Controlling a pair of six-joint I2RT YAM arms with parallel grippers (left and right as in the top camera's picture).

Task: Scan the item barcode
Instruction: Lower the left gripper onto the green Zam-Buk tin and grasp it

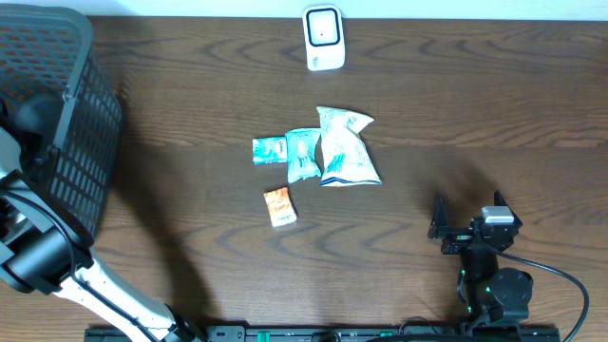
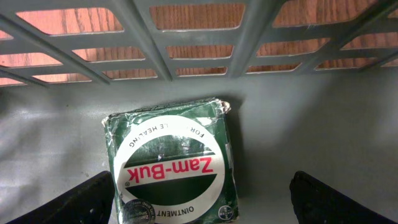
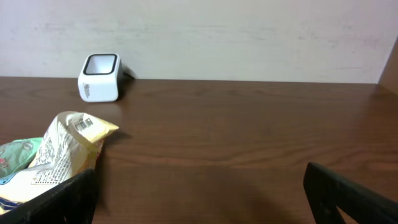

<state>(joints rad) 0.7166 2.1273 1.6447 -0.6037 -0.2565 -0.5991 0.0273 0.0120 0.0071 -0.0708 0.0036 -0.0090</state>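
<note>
My left gripper will grab the Zam-Buk ointment box [image 2: 171, 165] across its opposite sides next. The box's other sides will stay uncovered to scan the barcode.
A green and white Zam-Buk ointment box [image 2: 171, 165] lies flat on the grey basket floor, label upside down to the left wrist camera. My left gripper [image 2: 208, 202] hangs open just above it; the box lies by the left finger [image 2: 87, 199], with a wide gap to the right finger [image 2: 329, 202]. No barcode shows on its upper face. The white scanner [image 1: 323, 38] stands at the table's far edge, also in the right wrist view [image 3: 99, 78]. My right gripper [image 1: 470, 214] rests open at the front right, with nothing between its fingers [image 3: 348, 193].
The dark mesh basket [image 1: 57, 114] fills the far left, its slatted wall [image 2: 186, 37] close ahead of the left gripper. Mid-table lie a blue-white snack bag [image 1: 347, 147], two teal packets [image 1: 302, 152] and an orange packet [image 1: 279, 206]. The bag [image 3: 68, 149] sits left of the right gripper.
</note>
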